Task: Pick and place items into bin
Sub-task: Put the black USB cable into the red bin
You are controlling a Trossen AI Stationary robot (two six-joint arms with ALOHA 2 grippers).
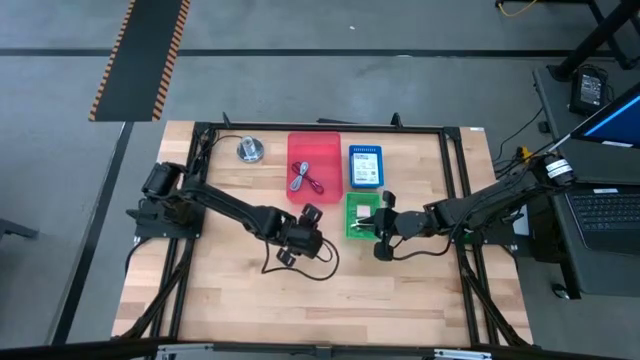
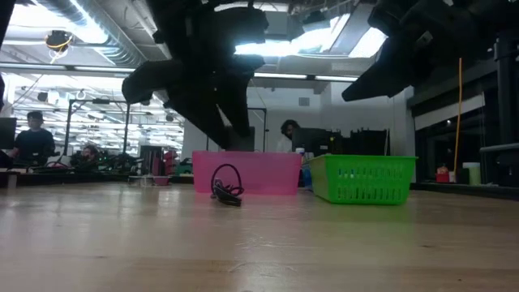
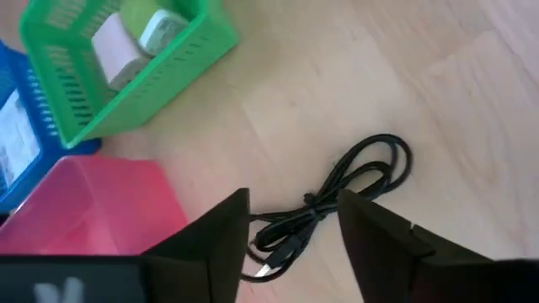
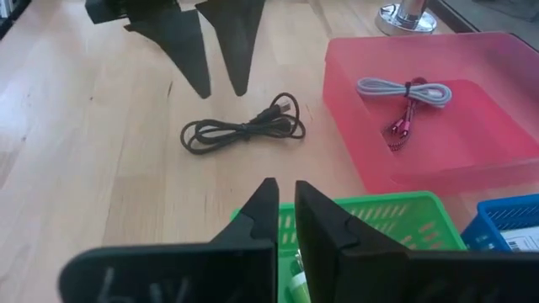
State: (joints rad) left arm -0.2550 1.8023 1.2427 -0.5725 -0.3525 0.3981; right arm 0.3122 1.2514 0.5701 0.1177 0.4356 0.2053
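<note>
I will next grab the black cable's coil by its tied middle (image 3: 310, 204) with my left gripper, so that I can put the cable in the pink bin (image 3: 101, 206).
A black coiled cable (image 3: 354, 181) lies flat on the wooden table (image 1: 230, 300), near the pink bin (image 1: 313, 150); it also shows in the right wrist view (image 4: 244, 130) and the low view (image 2: 227, 188). My left gripper (image 3: 290, 202) hangs above it, open, with a finger on either side of the cable's plug end, touching nothing. From the right wrist view the left gripper (image 4: 221, 91) shows clear of the cable. My right gripper (image 4: 286, 185) is shut and empty over the green bin (image 1: 356, 228).
The pink bin holds a grey and red cable (image 4: 408, 97). The green bin holds small white and green blocks (image 3: 126, 42). A blue bin (image 1: 365, 167) with a white printed packet stands behind it. A round silver disc (image 1: 249, 150) sits by the far edge.
</note>
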